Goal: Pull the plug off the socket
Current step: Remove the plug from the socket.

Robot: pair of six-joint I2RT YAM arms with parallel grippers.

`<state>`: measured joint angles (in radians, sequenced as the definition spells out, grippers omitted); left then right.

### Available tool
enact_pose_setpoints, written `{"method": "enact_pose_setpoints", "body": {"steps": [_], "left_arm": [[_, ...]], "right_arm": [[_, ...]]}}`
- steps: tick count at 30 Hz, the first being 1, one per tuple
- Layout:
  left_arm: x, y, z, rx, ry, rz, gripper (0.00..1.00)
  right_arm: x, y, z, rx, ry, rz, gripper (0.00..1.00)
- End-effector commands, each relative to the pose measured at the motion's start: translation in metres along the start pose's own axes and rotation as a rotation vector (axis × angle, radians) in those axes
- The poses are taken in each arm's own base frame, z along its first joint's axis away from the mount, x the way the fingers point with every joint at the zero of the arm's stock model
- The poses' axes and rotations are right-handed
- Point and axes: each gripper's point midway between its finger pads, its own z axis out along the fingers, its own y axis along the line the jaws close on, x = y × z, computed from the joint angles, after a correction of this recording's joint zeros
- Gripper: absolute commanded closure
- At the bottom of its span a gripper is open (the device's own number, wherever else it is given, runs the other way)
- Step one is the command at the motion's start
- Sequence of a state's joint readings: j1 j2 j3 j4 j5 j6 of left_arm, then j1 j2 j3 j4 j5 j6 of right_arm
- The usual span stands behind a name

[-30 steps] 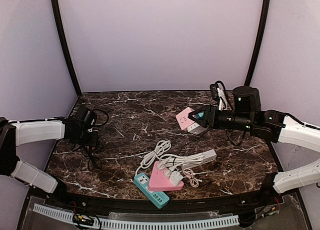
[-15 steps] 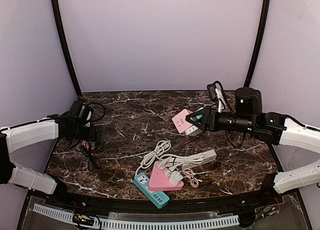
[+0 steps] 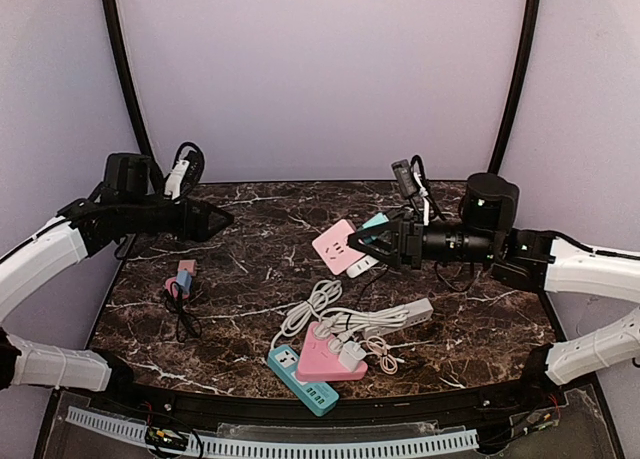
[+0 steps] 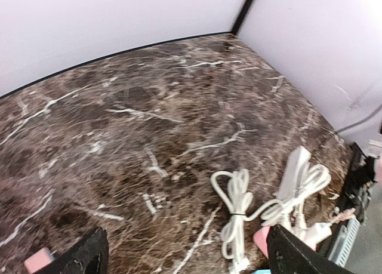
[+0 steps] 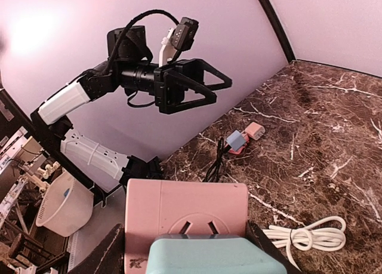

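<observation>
Next, my left gripper grabs the pink socket's loose end point(image 3: 326, 247), which leaves the teal plug point(image 3: 377, 222) exposed to pull off.
A pink socket cube point(image 3: 335, 246) with a teal plug point(image 3: 377, 222) pushed into its face is held above the table's middle by my right gripper point(image 3: 383, 245). In the right wrist view the fingers point(image 5: 113, 251) flank the pink socket point(image 5: 185, 203), and the teal plug point(image 5: 215, 257) sits against its near face. My left gripper point(image 3: 203, 221) is open and empty, raised over the back left of the table, pointing toward the socket with a wide gap between them. It also shows in the right wrist view point(image 5: 200, 86). In its own view the left gripper point(image 4: 188, 257) holds nothing.
Small pink and blue adapters with a black cable point(image 3: 180, 281) lie at the left. Near the front lie a pink triangular power strip point(image 3: 330, 357), a teal strip point(image 3: 300, 379), a white strip point(image 3: 400, 314) and a coiled white cable point(image 3: 310, 304).
My left gripper has lifted off the table from the small adapters and swung up toward the back. My right gripper has carried the pink socket and plug leftward.
</observation>
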<state>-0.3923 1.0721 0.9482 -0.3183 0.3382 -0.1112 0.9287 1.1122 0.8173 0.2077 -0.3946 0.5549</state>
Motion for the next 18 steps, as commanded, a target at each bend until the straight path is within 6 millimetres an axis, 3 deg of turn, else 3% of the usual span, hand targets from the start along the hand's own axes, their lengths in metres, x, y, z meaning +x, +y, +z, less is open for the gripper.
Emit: {"method": "enact_pose_setpoints", "body": {"steps": [1, 4, 7, 11, 15, 18], "left_arm": [[-0.011, -0.09, 0.0, 0.397, 0.001, 0.143, 0.1], [-0.012, -0.124, 0.008, 0.49, -0.017, 0.228, 0.11], [-0.013, -0.165, 0.006, 0.689, -0.042, 0.251, 0.1], [-0.008, -0.196, 0.003, 0.859, -0.059, 0.263, 0.05], [0.0, -0.208, -0.001, 0.979, -0.053, 0.226, 0.02], [0.011, -0.207, 0.004, 0.995, -0.026, 0.195, 0.01]], "right_arm": [[-0.02, 0.031, 0.006, -0.162, -0.071, -0.061, 1.0], [-0.019, 0.018, 0.01, -0.125, -0.069, -0.042, 1.0], [-0.021, 0.008, 0.011, -0.091, -0.084, -0.019, 1.0], [-0.019, 0.001, 0.016, -0.058, -0.068, -0.022, 1.0], [-0.014, -0.006, 0.024, -0.041, -0.041, -0.005, 1.0], [-0.011, -0.001, 0.032, -0.07, -0.016, -0.009, 1.0]]}}
